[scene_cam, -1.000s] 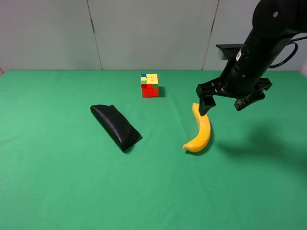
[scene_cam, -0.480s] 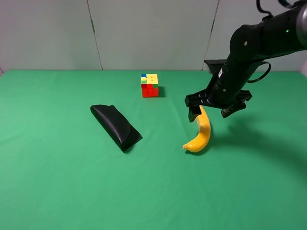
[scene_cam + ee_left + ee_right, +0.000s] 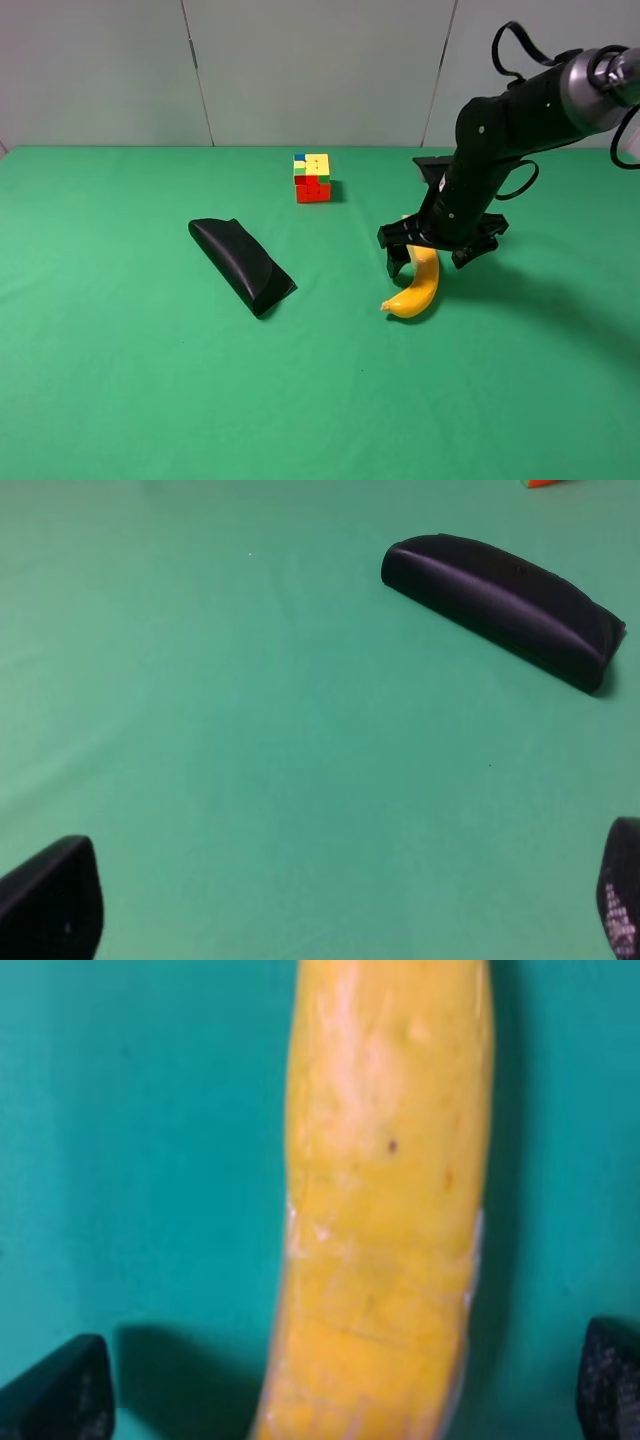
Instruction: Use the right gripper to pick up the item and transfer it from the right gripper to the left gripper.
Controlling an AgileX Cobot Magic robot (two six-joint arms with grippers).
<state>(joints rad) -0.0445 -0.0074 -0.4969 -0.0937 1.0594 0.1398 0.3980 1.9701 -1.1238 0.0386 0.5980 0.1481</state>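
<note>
I need to grab the banana by its curved middle [image 3: 424, 262] next with my right gripper, so that an end of the banana [image 3: 418, 288] stays free for my left gripper.
The yellow banana [image 3: 418, 288] lies on the green cloth right of centre. My right gripper [image 3: 430, 255] is open and low over the banana's far half, one finger on each side of it. In the right wrist view the banana [image 3: 385, 1200] fills the middle between the two fingertips [image 3: 60, 1390] and is not touched by them. My left gripper [image 3: 340, 920] is open and empty over bare cloth, with only its fingertips showing in the left wrist view; it is out of the exterior view.
A black pouch-like case [image 3: 241, 265] lies left of centre, also in the left wrist view [image 3: 500, 605]. A small multicoloured puzzle cube [image 3: 312, 178] stands at the back middle. A grey wall bounds the table behind.
My right gripper has come down and to the left, from above the banana's far tip to straddling the banana. The banana, case and cube have not moved.
</note>
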